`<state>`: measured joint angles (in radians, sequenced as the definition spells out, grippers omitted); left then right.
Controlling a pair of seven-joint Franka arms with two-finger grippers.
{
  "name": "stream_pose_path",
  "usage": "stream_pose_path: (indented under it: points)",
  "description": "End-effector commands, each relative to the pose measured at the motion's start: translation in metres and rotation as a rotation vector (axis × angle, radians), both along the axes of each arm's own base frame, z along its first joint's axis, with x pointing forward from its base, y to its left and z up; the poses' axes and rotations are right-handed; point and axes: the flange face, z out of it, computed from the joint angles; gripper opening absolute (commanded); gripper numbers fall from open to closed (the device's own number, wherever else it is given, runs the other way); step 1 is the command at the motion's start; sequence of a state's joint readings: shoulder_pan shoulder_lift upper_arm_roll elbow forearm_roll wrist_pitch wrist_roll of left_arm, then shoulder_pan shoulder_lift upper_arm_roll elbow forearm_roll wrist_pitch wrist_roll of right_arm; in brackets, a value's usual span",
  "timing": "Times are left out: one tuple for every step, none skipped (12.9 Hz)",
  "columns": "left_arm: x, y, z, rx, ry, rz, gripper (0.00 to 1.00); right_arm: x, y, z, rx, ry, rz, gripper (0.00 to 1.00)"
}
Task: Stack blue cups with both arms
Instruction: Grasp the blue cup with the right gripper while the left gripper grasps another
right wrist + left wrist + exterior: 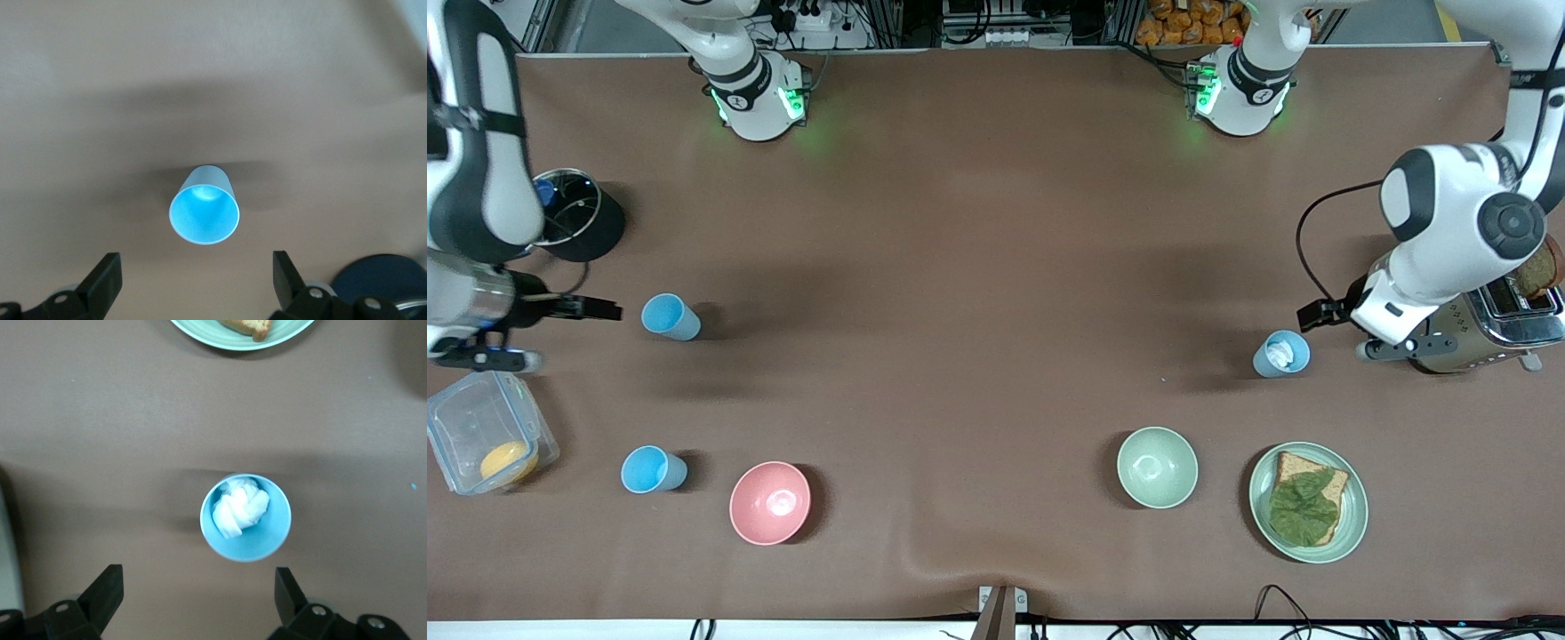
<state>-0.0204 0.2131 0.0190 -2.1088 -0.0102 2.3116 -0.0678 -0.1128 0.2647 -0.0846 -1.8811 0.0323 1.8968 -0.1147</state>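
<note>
The empty blue cup needs to go into the cup with the white crumpled wad (pixel 1282 354), so my right gripper will next grab the empty blue cup's rim (pixel 662 332).
One blue cup (pixel 670 316), grey-blue outside, stands upright and empty toward the right arm's end of the table. My right gripper (pixel 600 309) hangs open just beside it; in the right wrist view the cup (pixel 204 205) lies ahead of the open gripper (pixel 195 267), apart from both fingers. The other blue cup (pixel 1281 354) stands toward the left arm's end and holds a white crumpled wad (pixel 240 509). My left gripper (pixel 1318 313) is open beside it; in the left wrist view this cup (pixel 245 517) lies just ahead of the open gripper (pixel 198 583), untouched.
A brighter sky-blue cup (pixel 653 469) and a pink bowl (pixel 769 502) stand nearer the front camera. A black saucepan with a glass lid (pixel 578 216), a clear container (pixel 485 431), a green bowl (pixel 1157 467), a plate (pixel 1258 498) with bread and lettuce, and a toaster (pixel 1489 324) stand around.
</note>
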Motion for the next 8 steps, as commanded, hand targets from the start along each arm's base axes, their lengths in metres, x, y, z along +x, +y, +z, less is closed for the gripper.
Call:
stream_pose_path:
  points:
    - [0.009,0.001,-0.037,0.012,-0.015,-0.030,1.00,-0.015,-0.008,-0.047,0.007,0.049,-0.006,1.00]
    - [0.011,0.001,-0.050,0.012,-0.021,-0.030,1.00,-0.017,-0.011,-0.063,0.010,0.076,-0.011,1.00]
    - [0.012,0.001,-0.059,0.012,-0.018,-0.030,0.99,-0.018,-0.014,-0.074,0.011,0.091,-0.016,1.00]
    - [0.011,0.001,-0.067,0.012,-0.006,-0.031,0.89,-0.018,-0.016,-0.082,0.011,0.096,-0.020,1.00]
    - [0.011,0.000,-0.071,0.012,0.000,-0.032,0.76,-0.019,-0.020,-0.094,0.009,0.107,-0.023,1.00]
    - [0.011,0.000,-0.076,0.013,0.008,-0.032,0.56,-0.018,-0.021,-0.103,0.006,0.108,-0.022,1.00]
    - [0.012,0.000,-0.078,0.013,0.011,-0.032,0.27,-0.018,-0.022,-0.115,0.005,0.111,-0.023,1.00]
    - [0.012,-0.001,-0.080,0.007,0.014,-0.025,0.00,-0.017,-0.023,-0.122,0.003,0.110,-0.025,1.00]
